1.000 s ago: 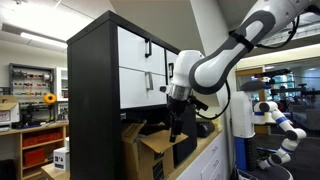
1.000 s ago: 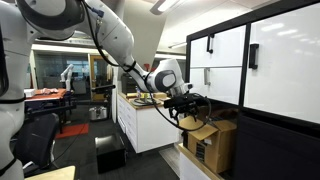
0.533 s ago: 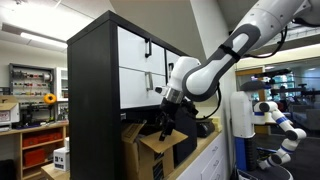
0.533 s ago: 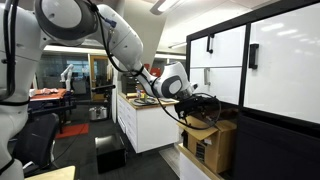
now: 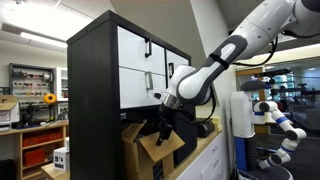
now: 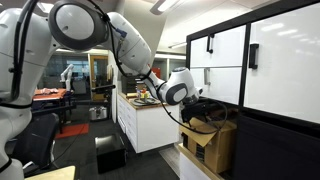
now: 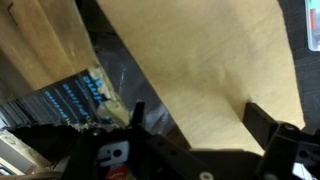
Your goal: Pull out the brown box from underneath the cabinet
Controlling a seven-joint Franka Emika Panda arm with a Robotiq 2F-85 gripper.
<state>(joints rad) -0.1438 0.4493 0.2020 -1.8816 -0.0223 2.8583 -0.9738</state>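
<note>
My gripper grips the loose outer flap next, fingers straddling its edge. That then pulls the brown box out from underneath the cabinet.
The brown box is a tan carton with loose flaps, standing in the open bay under the black-framed cabinet with white fronts. Both exterior views show it; its side with a label also shows from the other side, below the cabinet. My gripper reaches down into the box's top among the flaps. In the wrist view the gripper is open, its two black fingers wide apart with a tan cardboard flap filling the space between them.
A wooden shelf unit with red bins and a small white box stand behind the cabinet. A white counter lies beside the box. A black bin sits on the floor, with a chair beyond. Another white-and-blue robot arm stands behind.
The arm has swung lower and closer to the cabinet, shifting the gripper among the box's top flaps. A flap has been pushed outward.
</note>
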